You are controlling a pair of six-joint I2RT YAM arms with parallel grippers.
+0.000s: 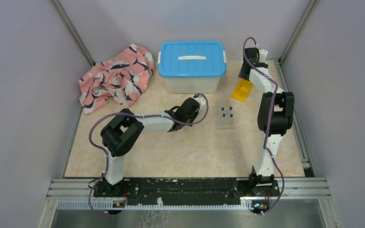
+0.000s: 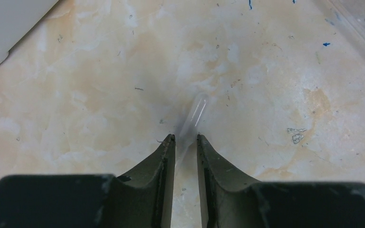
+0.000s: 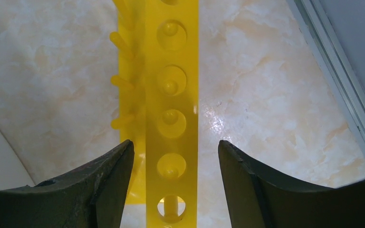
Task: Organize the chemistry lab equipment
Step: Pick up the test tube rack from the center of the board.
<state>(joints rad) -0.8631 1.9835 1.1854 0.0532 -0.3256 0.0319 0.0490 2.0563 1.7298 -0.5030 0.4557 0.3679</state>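
Observation:
The yellow rack needs to stand upright with its holes open for tubes, so my right gripper next needs to grab it across the long edges of its holed top bar.
A thin clear tube lies on the marble tabletop, its rounded end pointing away from my left gripper. The jaws stand narrow and pinch the tube's near part between their tips; its cap is hidden. From above, the left gripper is just in front of the bin. Several clear tubes with blue caps lie to its right. The long yellow holed rack runs between the wide-apart fingers of my right gripper, with a gap on each side. From above, the rack is at the back right. No tongs or ball are in view.
A white bin with a blue lid stands at the back centre; its corner shows in the left wrist view. A pink whale-patterned cloth is bunched at the back left. A metal frame rail borders the table on the right.

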